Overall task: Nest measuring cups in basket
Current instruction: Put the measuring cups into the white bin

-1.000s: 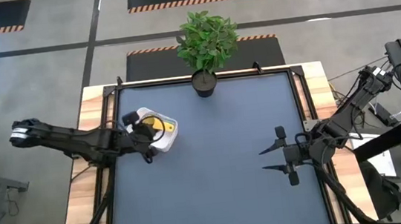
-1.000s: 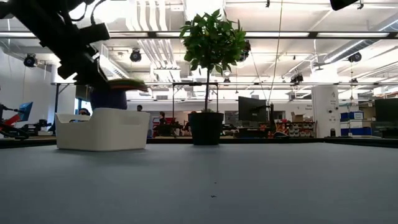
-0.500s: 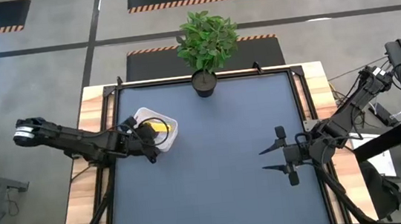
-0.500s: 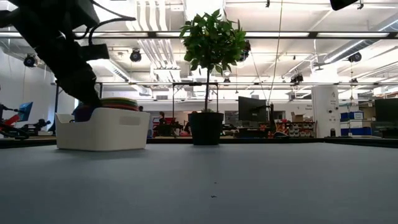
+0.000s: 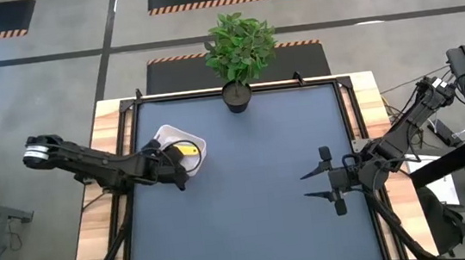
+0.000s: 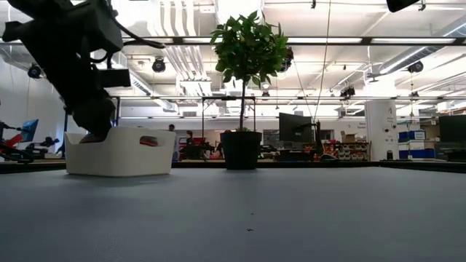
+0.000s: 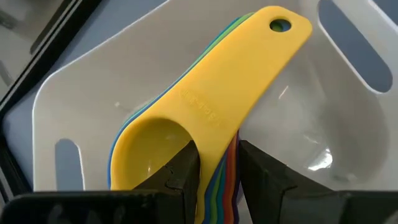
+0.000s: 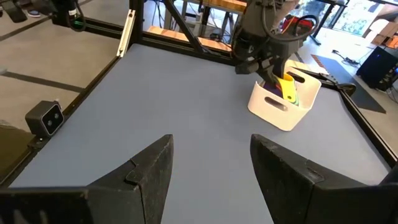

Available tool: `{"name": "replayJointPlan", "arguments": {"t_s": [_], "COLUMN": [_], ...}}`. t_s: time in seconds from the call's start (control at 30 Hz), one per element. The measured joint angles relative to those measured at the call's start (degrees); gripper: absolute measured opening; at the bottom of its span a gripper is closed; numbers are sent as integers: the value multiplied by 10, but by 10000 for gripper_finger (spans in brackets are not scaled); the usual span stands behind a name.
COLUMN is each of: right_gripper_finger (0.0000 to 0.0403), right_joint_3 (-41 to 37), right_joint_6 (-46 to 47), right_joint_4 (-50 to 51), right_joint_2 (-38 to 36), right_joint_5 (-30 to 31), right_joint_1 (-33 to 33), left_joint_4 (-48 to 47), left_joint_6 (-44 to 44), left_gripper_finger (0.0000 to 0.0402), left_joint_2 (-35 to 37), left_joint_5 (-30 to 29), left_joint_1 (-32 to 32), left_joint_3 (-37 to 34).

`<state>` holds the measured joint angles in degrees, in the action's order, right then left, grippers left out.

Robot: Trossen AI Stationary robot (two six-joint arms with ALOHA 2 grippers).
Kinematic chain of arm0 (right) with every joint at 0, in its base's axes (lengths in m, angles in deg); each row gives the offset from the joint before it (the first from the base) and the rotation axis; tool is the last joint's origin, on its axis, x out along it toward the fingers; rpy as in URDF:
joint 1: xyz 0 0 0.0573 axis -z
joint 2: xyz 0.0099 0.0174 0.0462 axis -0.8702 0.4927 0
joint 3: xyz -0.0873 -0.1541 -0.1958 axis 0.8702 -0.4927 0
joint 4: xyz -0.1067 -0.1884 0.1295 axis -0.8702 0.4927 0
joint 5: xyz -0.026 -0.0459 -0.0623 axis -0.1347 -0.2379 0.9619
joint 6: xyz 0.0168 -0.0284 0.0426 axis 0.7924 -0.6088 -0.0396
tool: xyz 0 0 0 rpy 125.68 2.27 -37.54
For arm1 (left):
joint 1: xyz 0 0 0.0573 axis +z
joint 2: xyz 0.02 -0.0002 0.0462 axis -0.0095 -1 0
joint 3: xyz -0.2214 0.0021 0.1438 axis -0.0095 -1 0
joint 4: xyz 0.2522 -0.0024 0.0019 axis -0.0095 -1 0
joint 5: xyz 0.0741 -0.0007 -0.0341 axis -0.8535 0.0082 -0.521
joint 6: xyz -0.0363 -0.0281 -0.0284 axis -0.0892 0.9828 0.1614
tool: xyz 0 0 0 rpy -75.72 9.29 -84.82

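The stack of measuring cups is inside the white basket's sides and would stay there, so my left gripper will let go of it.
The white basket (image 5: 189,143) stands on the blue table at the far left, also seen in the low view (image 6: 120,151) and the right wrist view (image 8: 283,102). My left gripper (image 5: 177,160) reaches down into it, shut on a nested stack of measuring cups (image 7: 205,106) with the yellow one on top. The handles' free end (image 7: 280,25) points toward the basket's wall. Red of the stack shows through the basket's slot (image 6: 149,140). My right gripper (image 5: 323,183) waits open above the table's right side, with nothing between its fingers (image 8: 155,168). My left gripper pinches the stacked handles (image 7: 219,163) near where they join the bowls. One finger (image 7: 185,169) lies on the yellow top face and the other (image 7: 261,177) on the stack's underside. The fingers slant down into the basket from the table's left. The stack sits tilted inside the basket; whether it touches the floor is hidden.
A green plant in a black pot (image 5: 237,95) stands at the middle of the table's far edge, to the right of the basket. Black frame rails (image 5: 127,202) run along the table's sides. Bare blue table lies between the two arms.
My left gripper has gone down into the basket and rolled at the wrist, staying shut on the stack. The cups, earlier above the basket's rim, are now sunk inside it, out of sight in the low view but for the slot.
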<state>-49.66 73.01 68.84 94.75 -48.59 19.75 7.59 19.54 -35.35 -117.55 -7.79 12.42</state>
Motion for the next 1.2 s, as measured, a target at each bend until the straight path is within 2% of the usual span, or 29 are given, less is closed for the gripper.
{"name": "replayJointPlan", "arguments": {"t_s": [0.4, 0.83, 1.2], "right_gripper_finger": [203, 203, 203], "right_joint_3": [0, 0, 0], "right_joint_6": [0, 0, 0], "right_joint_4": [0, -1, -1], "right_joint_2": [0, 0, 0], "right_joint_5": [0, 0, 0], "right_joint_1": [0, 0, 0], "left_joint_4": [4, 6, 6], "left_joint_6": [17, 40, 43], "left_gripper_finger": [86, 138, 145], "left_joint_2": [-12, -12, -12], "left_joint_5": [0, 2, 10], "left_joint_1": [0, 2, 2], "left_joint_3": [0, 0, 0]}}
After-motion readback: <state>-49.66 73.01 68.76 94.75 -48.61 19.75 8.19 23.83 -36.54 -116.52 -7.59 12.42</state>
